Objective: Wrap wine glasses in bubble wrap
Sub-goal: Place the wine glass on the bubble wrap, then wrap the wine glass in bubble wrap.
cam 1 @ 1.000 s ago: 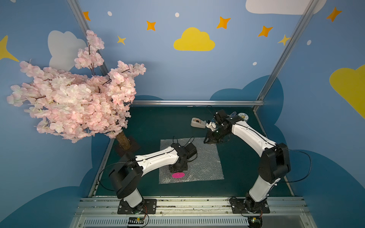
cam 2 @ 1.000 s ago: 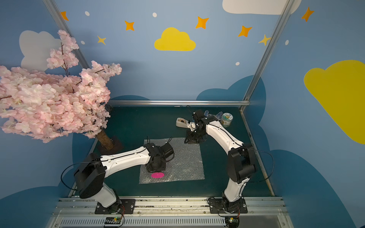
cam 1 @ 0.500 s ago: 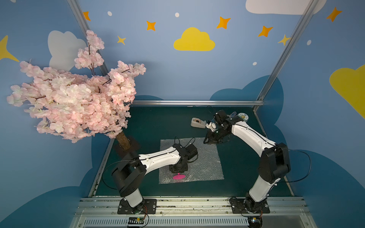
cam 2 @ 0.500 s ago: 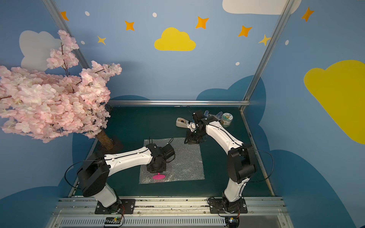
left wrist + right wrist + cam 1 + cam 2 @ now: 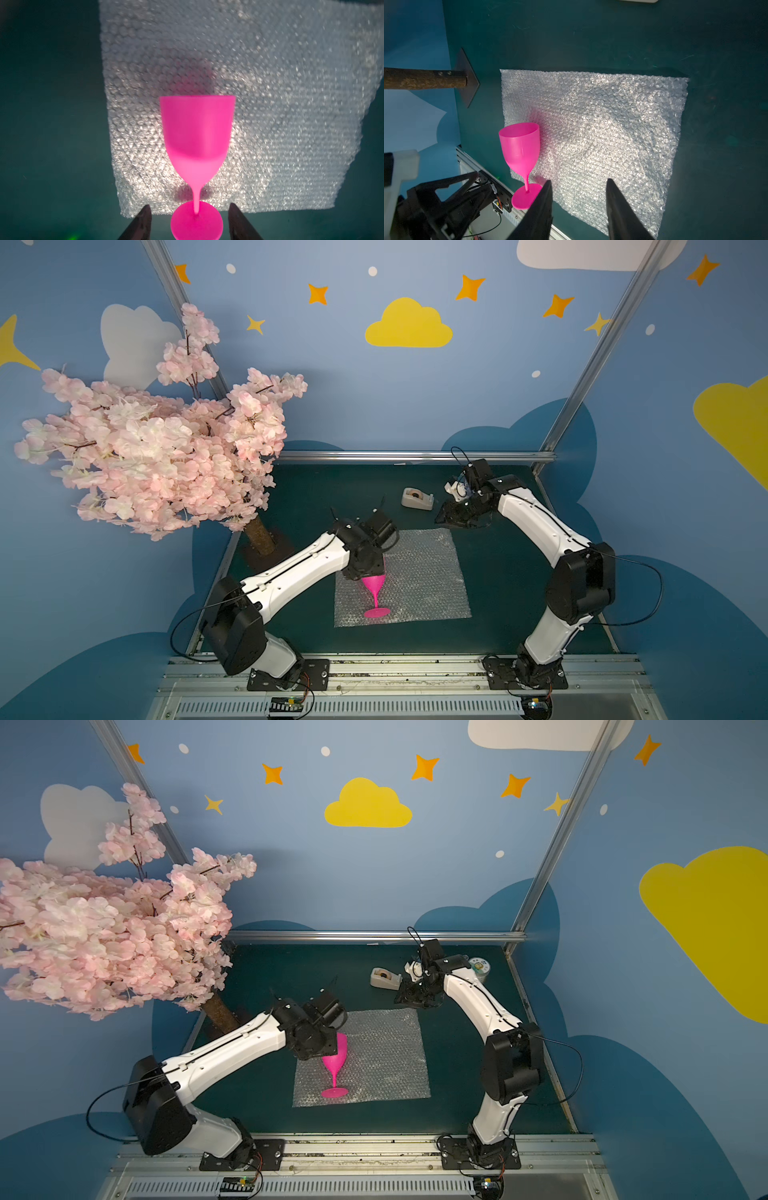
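I will next use my left gripper to grab the bubble wrap (image 5: 419, 576) by its side edge nearest the wine glass, so I can fold the wrap over the glass.
A hot-pink wine glass (image 5: 372, 585) lies on the bubble wrap (image 5: 419, 576) near its left side, foot (image 5: 377, 612) toward the front edge. In a top view the glass (image 5: 334, 1054) shows partly under my left wrist. My left gripper (image 5: 189, 204) hangs just above it, open. Its dark fingertips (image 5: 145, 214) flank the foot with clear gaps either side. My right gripper (image 5: 579, 180) is open and holds nothing. It hovers by the sheet's far right corner (image 5: 446, 518), with the bubble wrap (image 5: 602, 128) and wine glass (image 5: 520, 149) spread before it.
A beige tape dispenser (image 5: 417, 498) sits just behind the sheet, left of my right gripper. A green-and-white can (image 5: 480, 967) stands behind the right arm at the back right. A blossom tree (image 5: 158, 456) with its trunk (image 5: 259, 537) overhangs the left side.
My left gripper has opened and let go of the wine glass, and has drawn back so the bowl now shows. The right gripper's fingers have spread wider; that arm has moved back and a little right, off the sheet's corner.
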You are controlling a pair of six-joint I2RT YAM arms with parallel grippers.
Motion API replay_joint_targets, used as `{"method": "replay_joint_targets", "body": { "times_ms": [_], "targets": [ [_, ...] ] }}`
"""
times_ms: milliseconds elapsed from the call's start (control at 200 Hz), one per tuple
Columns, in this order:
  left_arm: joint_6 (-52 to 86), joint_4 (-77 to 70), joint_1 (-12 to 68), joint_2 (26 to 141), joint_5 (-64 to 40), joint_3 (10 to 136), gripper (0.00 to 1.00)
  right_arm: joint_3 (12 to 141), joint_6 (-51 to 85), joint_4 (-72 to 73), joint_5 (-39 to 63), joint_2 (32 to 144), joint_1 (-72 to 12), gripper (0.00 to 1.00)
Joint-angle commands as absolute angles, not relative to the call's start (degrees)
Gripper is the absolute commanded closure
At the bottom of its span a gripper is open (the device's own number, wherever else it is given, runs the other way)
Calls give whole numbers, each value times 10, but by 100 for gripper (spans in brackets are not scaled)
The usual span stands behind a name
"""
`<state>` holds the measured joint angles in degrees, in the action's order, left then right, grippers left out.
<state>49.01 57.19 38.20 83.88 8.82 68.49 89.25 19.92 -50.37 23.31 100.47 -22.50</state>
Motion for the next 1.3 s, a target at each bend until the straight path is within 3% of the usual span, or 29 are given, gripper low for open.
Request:
{"method": "replay_joint_targets", "body": {
  "times_ms": [0, 245, 421, 616, 866, 1126, 1297],
  "targets": [
    [452, 533, 299, 803, 18, 604, 43, 885, 217, -485, 233, 1000, -232, 58],
    [442, 441, 207, 747, -19, 482, 42, 845, 231, -432, 227, 998, -226, 57],
    [429, 432, 196, 750, -29, 457, 43, 829, 239, -422, 206, 997, -220, 57],
    [424, 420, 187, 784, -34, 442, 55, 790, 265, -376, 256, 977, -226, 58],
    [412, 405, 183, 788, 0, 424, 58, 754, 273, -363, 290, 940, -267, 58],
    [424, 290, 182, 805, -58, 376, 67, 765, 268, -374, 301, 941, -293, 59],
    [409, 274, 183, 806, -64, 369, 79, 774, 267, -375, 323, 947, -346, 60]
  ]
}}
